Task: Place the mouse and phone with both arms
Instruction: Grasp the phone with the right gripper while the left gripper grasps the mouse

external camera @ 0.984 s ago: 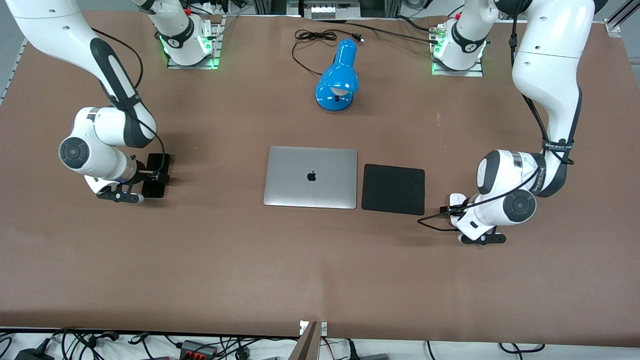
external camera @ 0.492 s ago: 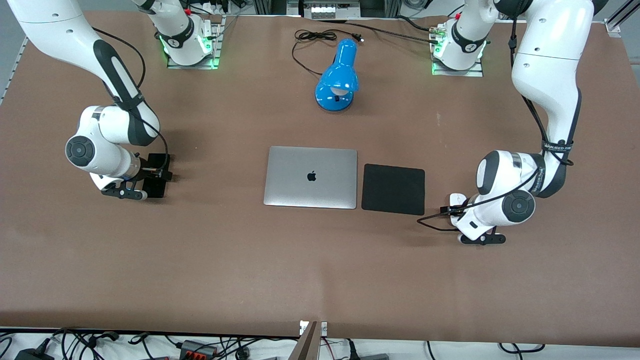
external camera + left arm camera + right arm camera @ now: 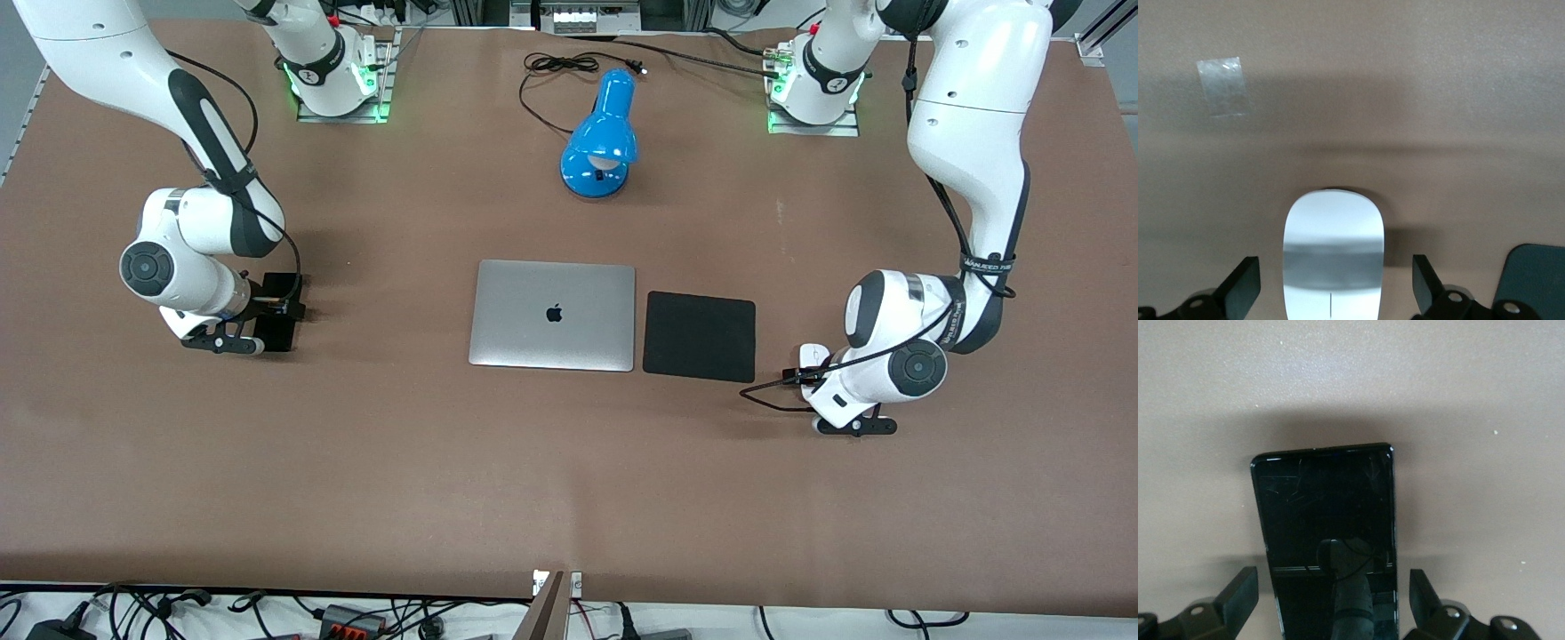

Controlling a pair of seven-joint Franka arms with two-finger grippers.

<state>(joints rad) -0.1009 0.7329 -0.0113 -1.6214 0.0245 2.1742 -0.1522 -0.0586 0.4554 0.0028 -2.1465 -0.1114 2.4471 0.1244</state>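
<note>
My left gripper is low over the table with its fingers on either side of the white mouse, so my left gripper closes on the mouse next.
The white mouse (image 3: 811, 356) lies on the table beside the black pad, toward the left arm's end. My left gripper (image 3: 805, 372) is low over it. In the left wrist view the mouse (image 3: 1333, 260) lies between the open fingers (image 3: 1245, 292), with a gap on each side. The black phone (image 3: 276, 338) lies flat toward the right arm's end. My right gripper (image 3: 281, 311) is low over it. In the right wrist view the phone (image 3: 1328, 527) lies between the open fingers (image 3: 1238, 593), apart from both.
A closed silver laptop (image 3: 553, 315) lies mid-table with the flat black pad (image 3: 700, 336) beside it; the pad's corner shows in the left wrist view (image 3: 1531, 283). A blue lamp (image 3: 603, 138) with its cable lies near the bases. A scrap of clear tape (image 3: 1223, 85) sticks to the table.
The right arm's wrist has shifted slightly toward the laptop and settled over the phone. The left arm has barely moved. The mouse and phone lie where they were.
</note>
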